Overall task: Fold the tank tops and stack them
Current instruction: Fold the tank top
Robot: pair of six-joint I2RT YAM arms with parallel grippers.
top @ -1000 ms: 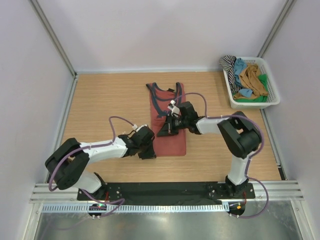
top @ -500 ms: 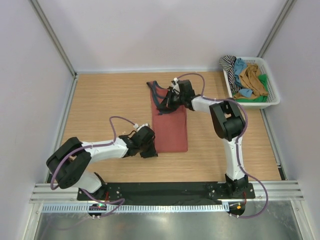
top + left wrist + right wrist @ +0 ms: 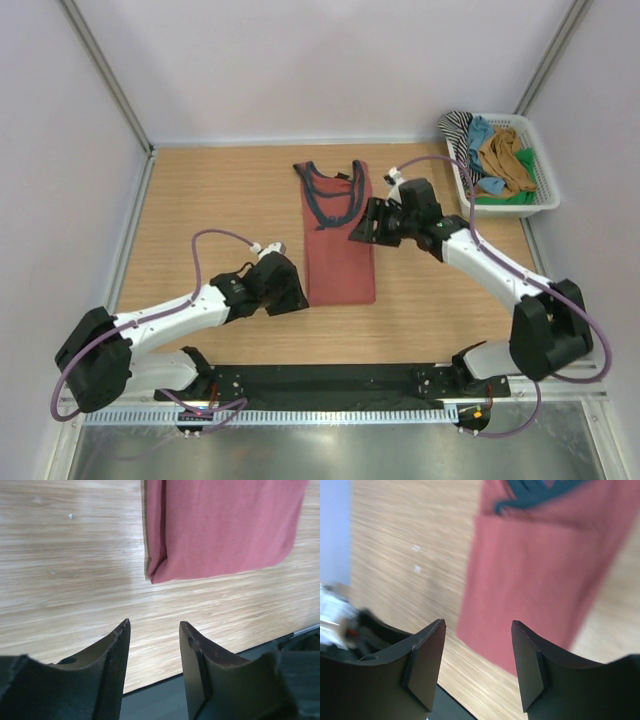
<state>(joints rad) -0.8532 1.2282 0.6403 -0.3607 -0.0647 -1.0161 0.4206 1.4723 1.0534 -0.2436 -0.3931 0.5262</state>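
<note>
I need to fold the rust-red tank top's hem toward the straps, so I need to grab the tank top with my right gripper by its near hem's right corner (image 3: 373,301), opposite the corner near my open left gripper.
A rust-red tank top (image 3: 338,250) lies flat on the wooden table, folded into a long narrow strip. Its navy-trimmed straps (image 3: 330,190) point to the back. My left gripper (image 3: 296,298) stands open just left of the near hem, with nothing between its fingers. In the left wrist view the hem's corner (image 3: 160,572) lies ahead of the open left gripper (image 3: 154,625). My right gripper (image 3: 360,232) hangs open at the shirt's right edge, empty. The right wrist view shows the red cloth (image 3: 535,575) beyond the open right gripper (image 3: 479,624). More clothes (image 3: 505,160) are heaped in a basket.
A white basket (image 3: 508,209) stands at the back right corner, filled with striped, blue, ochre and green cloth. White walls close the table on three sides. The black mounting rail (image 3: 330,380) runs along the near edge.
Both grippers have opened and let go of the red tank top. The right gripper went to the back over the shirt, then drew off to the right. The left gripper backed away slightly.
</note>
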